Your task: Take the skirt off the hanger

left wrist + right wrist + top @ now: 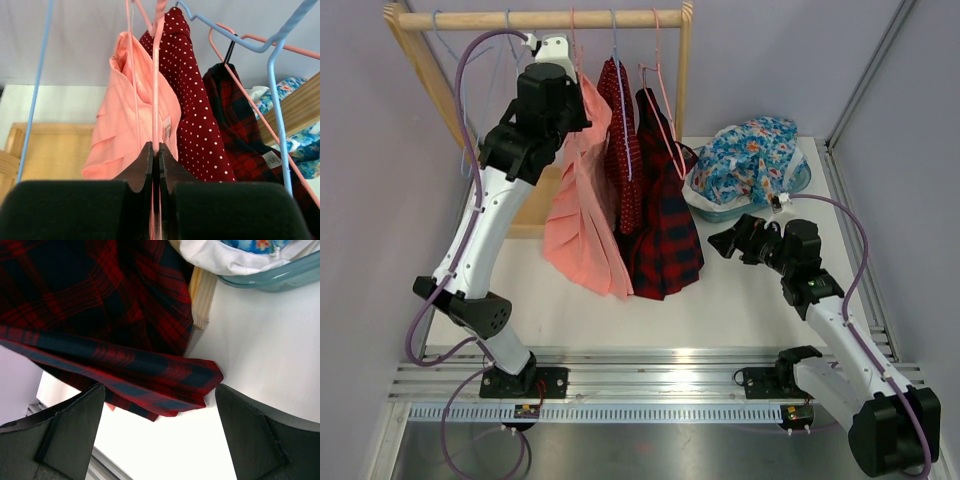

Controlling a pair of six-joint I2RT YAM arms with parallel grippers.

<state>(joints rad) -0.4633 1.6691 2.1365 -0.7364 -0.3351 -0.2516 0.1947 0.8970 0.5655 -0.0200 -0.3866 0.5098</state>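
I need to take the pink skirt [582,220] off the hanger, so my right gripper needs to grab the skirt next by its top edge near the wire.
A pink pleated skirt [582,220] hangs on a thin pink wire hanger [156,75] from the wooden rail [540,18]. My left gripper [156,150] is raised to the rail, and its dark fingers are shut on the pink hanger's wire, with the skirt [125,130] just beyond the tips. My right gripper [725,242] hovers low over the table with its fingers wide open and nothing between them. In the right wrist view that gripper [160,387] faces the hem of a red plaid garment [125,360] and does not touch it.
Right of the pink skirt hang a red polka-dot garment [620,150] on a blue hanger [275,75] and the plaid garment [665,230]. A teal basket [800,180] holding floral cloth [750,160] sits back right. The rack's wooden legs [430,80] stand at the left.
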